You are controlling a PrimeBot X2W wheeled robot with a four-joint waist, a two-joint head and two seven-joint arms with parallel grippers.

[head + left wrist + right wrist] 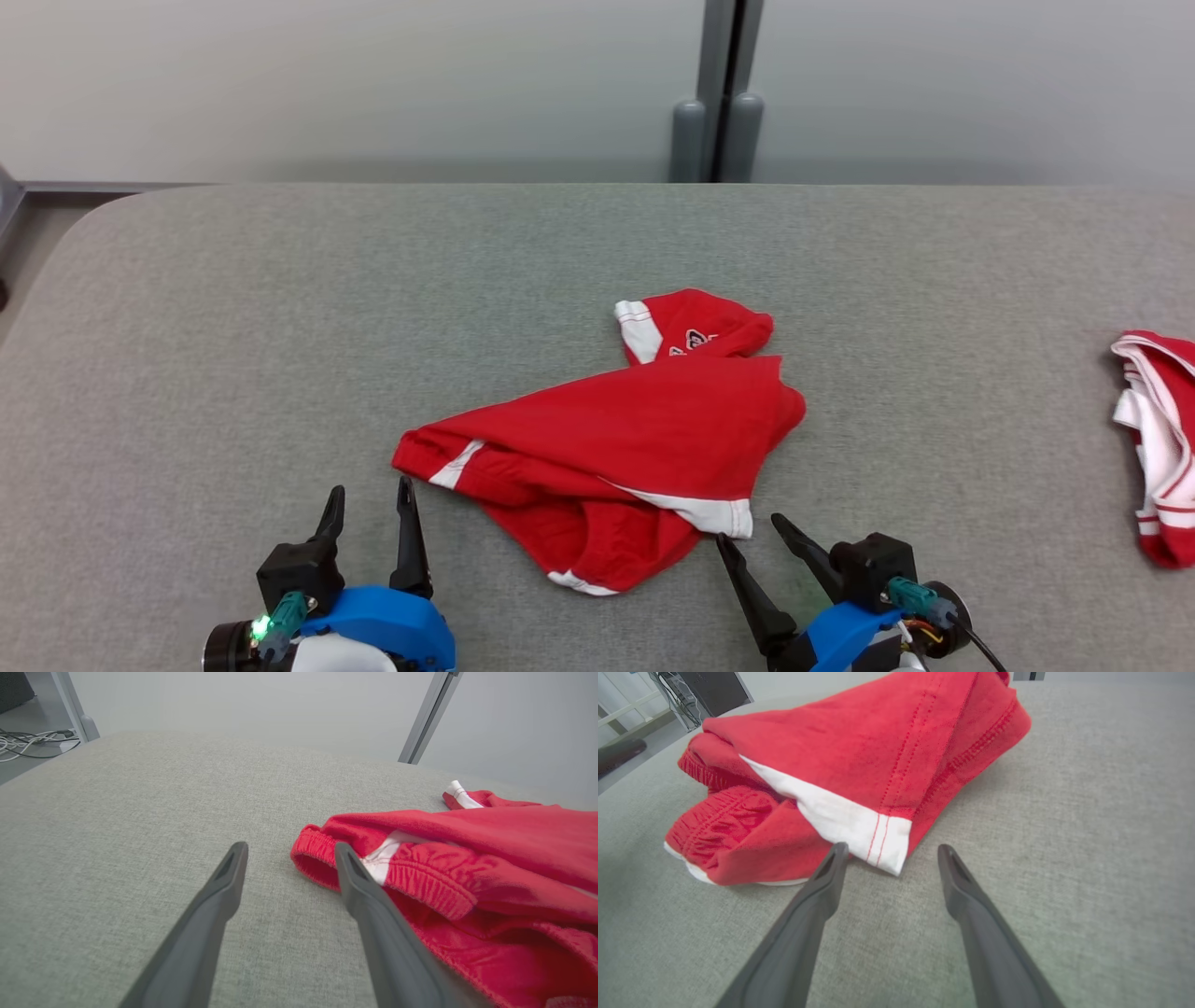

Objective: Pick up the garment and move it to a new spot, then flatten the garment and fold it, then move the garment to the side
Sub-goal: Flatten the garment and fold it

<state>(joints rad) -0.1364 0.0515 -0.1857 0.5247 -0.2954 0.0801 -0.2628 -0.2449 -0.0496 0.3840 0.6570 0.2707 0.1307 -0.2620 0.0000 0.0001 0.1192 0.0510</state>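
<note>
The right gripper grabs the garment [621,439] by its white hem corner [735,519] next. That corner juts out as a thin edge while the rest lies bunched.
The garment [621,439] is a pair of red shorts with white trim, lying crumpled in the middle of the grey table [233,327]. My left gripper [372,499] stands open just in front of the garment's left waistband corner [313,851], nothing between its fingers. My right gripper [749,532] is open too, its tips just short of the white hem corner [878,837] at the garment's front right. In the right wrist view the garment [859,765] lies bunched ahead of the fingers. Neither gripper holds any cloth.
A second red-and-white piece of clothing [1158,439] lies at the table's right edge. A grey post [719,103] stands behind the table against a pale wall. Cables [32,744] lie on the floor beyond the table's left end.
</note>
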